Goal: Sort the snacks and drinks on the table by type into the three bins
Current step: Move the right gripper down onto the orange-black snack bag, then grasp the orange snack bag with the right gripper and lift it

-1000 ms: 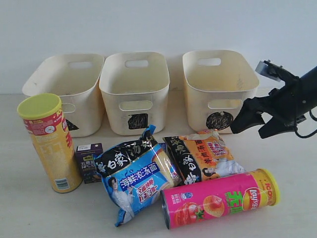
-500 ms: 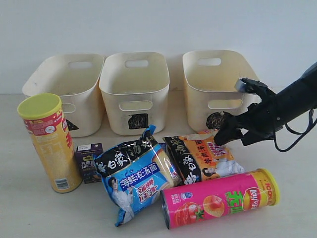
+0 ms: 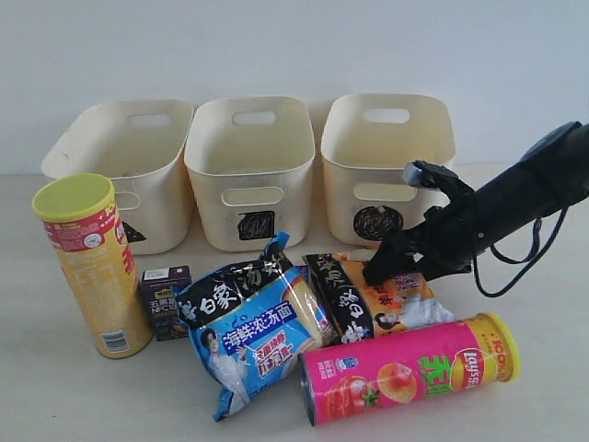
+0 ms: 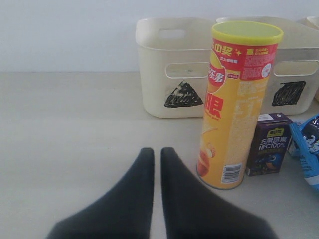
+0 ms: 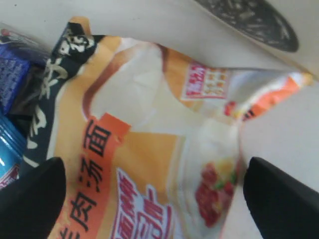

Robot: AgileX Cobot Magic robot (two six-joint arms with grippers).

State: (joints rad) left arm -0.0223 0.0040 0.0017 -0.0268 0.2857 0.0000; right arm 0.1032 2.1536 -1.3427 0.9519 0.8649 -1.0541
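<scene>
The robot's right gripper will sort the orange-black noodle packet into the circle bin, so it will grab the packet by its orange body next.
My right gripper is open, its fingers straddling the orange-black noodle packet just above it. The blue-white packet lies to its left, and the pink chip tube lies on its side in front. The yellow tube stands upright at the left with the dark purple carton beside it. My left gripper is shut and empty, high over the table, short of the yellow tube. I cannot make out the white and blue carton.
Three cream bins stand in a row behind the snacks: triangle, square, circle. The circle bin's front wall is close behind my right gripper. The wall rises behind the bins.
My right arm swung down and left from beside the circle bin to over the orange-black packet. The circle bin slid left, up against the square bin.
</scene>
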